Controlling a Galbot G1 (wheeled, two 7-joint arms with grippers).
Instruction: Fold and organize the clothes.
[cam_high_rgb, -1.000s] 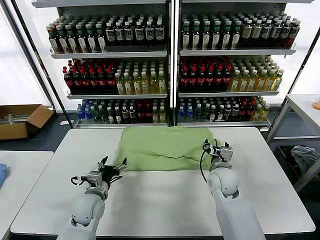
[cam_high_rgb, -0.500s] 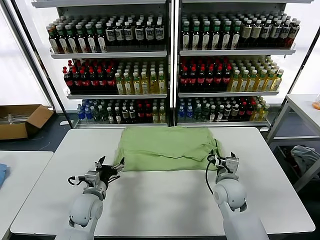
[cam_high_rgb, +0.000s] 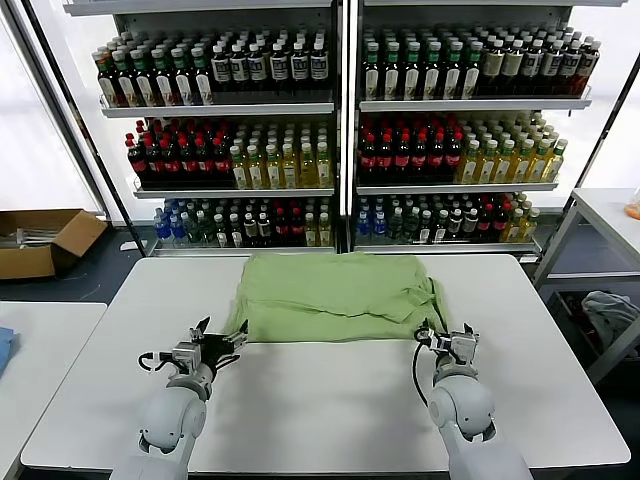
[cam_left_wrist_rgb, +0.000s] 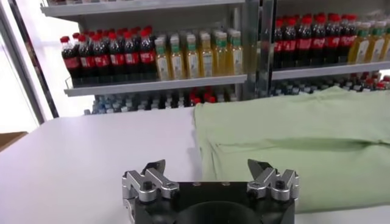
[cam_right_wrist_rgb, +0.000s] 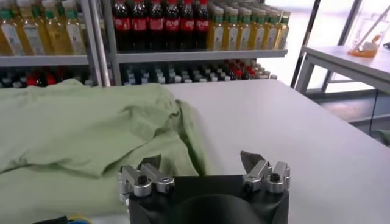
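Next, my left gripper pinches the shirt by the corner of its folded edge (cam_high_rgb: 239, 332), since the shirt's broad middle (cam_high_rgb: 330, 288) lies flat on the tabletop.
The clothes, a light green shirt (cam_high_rgb: 335, 295), lie folded in a wide flat rectangle at the far middle of the white table (cam_high_rgb: 320, 400). My left gripper (cam_high_rgb: 218, 338) is open and empty, just off the shirt's near left corner. My right gripper (cam_high_rgb: 448, 338) is open and empty too, just short of the near right corner. In the left wrist view the shirt (cam_left_wrist_rgb: 292, 140) spreads beyond the open left gripper (cam_left_wrist_rgb: 206, 165). In the right wrist view the rumpled shirt edge (cam_right_wrist_rgb: 91, 134) lies ahead of the open right gripper (cam_right_wrist_rgb: 200, 159). No checkered print shows.
Shelves of bottles (cam_high_rgb: 340, 130) stand behind the table. A cardboard box (cam_high_rgb: 40, 240) sits on the floor at the left. Another white table (cam_high_rgb: 40, 350) at the left carries a small blue cloth (cam_high_rgb: 5, 350). A side table (cam_high_rgb: 610, 215) and a grey-blue bundle (cam_high_rgb: 608, 310) are at the right.
My right gripper has drawn back toward me, off the shirt's right edge onto bare table. My left gripper has also pulled back a little. The shirt has not moved.
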